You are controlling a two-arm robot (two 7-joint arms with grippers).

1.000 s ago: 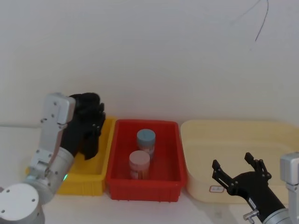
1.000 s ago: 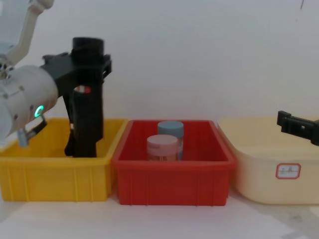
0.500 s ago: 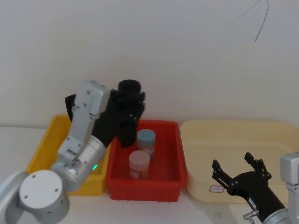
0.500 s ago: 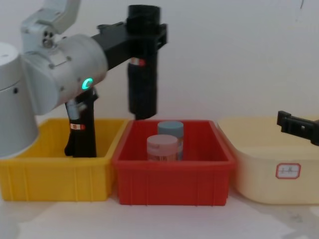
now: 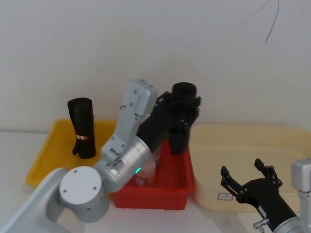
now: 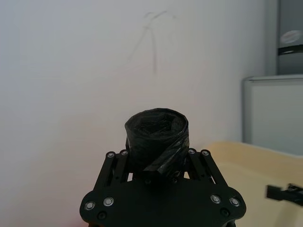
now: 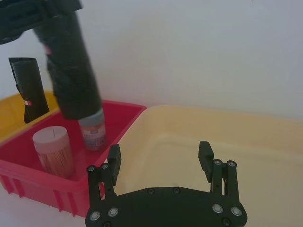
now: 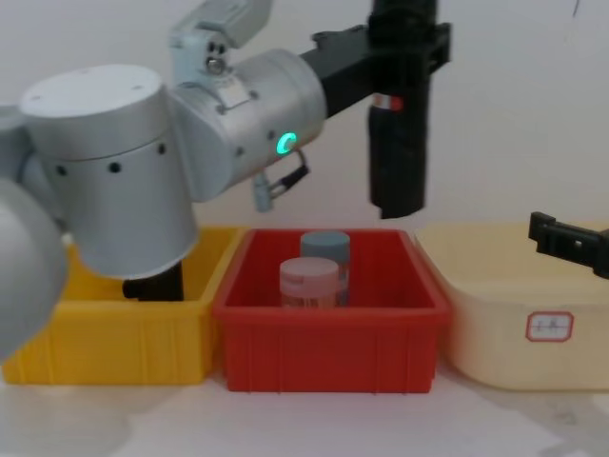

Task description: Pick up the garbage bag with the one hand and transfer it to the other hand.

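Note:
I need to take the bag over from the other hand, so I should next grab its lower end with my right gripper.
The garbage bag (image 5: 181,130) is a tall black roll with a small red-and-white band, held upright in the air over the right end of the red bin (image 5: 150,200). My left gripper (image 5: 183,108) is shut on its upper part; the same grip appears in the chest view, bag (image 8: 397,152) and gripper (image 8: 404,49), and in the left wrist view, bag (image 6: 156,135). My right gripper (image 5: 242,171) stands open and empty, low over the front of the cream tub (image 5: 252,141). From the right wrist, the bag (image 7: 71,71) hangs to the upper left of the open gripper (image 7: 159,153).
A second black roll (image 5: 82,128) stands in the yellow bin (image 5: 48,150) at the left. The red bin holds a blue-lidded jar (image 8: 325,249) and a pink-lidded jar (image 8: 309,281). A white wall rises just behind the bins.
My left arm lifted the bag out of the yellow bin and swung it rightward, from the red bin's left side to its right end. The right gripper has not moved.

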